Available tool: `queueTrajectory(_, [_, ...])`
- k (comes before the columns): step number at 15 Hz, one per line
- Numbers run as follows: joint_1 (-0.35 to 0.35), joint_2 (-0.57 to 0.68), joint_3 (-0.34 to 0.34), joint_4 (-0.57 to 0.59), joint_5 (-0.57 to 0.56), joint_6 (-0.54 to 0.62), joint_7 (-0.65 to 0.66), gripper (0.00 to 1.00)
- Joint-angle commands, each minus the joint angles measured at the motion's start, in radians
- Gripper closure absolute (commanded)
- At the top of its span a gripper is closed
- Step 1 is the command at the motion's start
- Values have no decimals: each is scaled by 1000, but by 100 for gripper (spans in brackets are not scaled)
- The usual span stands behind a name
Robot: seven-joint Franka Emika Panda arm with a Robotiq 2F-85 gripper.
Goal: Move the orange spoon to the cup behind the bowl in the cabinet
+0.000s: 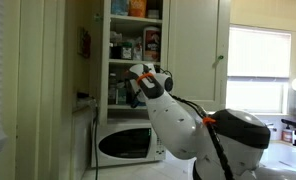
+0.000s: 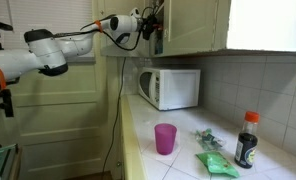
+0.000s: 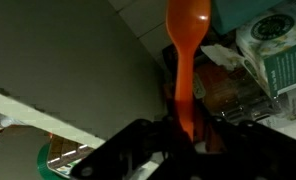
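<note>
The orange spoon should stay in my gripper until its wide end is inside the teal cup (image 3: 238,10). The spoon's wide end is still beside the cup's edge, so I should move my gripper about 7 cm to the right and about 2 cm down first, then let go.
In the wrist view my gripper (image 3: 184,128) is shut on the handle of the orange spoon (image 3: 185,40), whose bowl points away toward the cabinet contents. In both exterior views the gripper (image 1: 134,92) (image 2: 148,27) is raised at the open cabinet's shelves (image 1: 134,60). The spoon shows in exterior view 2 as an orange-red piece at the gripper, sticking into the cabinet. A green round rim (image 3: 50,162) shows at the lower left of the wrist view; I cannot tell whether it is the bowl. No cup inside the cabinet is clear to see.
A white microwave (image 1: 128,144) (image 2: 170,88) stands on the counter below the cabinet. Boxes and jars (image 1: 138,44) fill the shelves; a green-white box (image 3: 278,48) lies close to the spoon. A purple cup (image 2: 165,138), green packets (image 2: 214,160) and a dark sauce bottle (image 2: 247,140) stand on the counter.
</note>
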Motion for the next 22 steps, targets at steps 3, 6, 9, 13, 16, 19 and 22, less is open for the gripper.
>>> queueTrajectory(3, [14, 17, 40, -24, 1, 43, 43, 94])
queueTrajectory(6, [15, 19, 57, -32, 0, 88, 107, 94])
queueTrajectory(9, [15, 18, 75, -37, -5, 156, 183, 94])
queueTrajectory(13, [22, 52, 135, -39, -64, 267, 293, 53])
queueTrajectory(16, [26, 69, 162, -40, -128, 301, 378, 38])
queueTrajectory(19, [26, 77, 170, -32, -156, 315, 446, 16])
queueTrajectory(22, [15, 62, 132, 1, -136, 379, 466, 0])
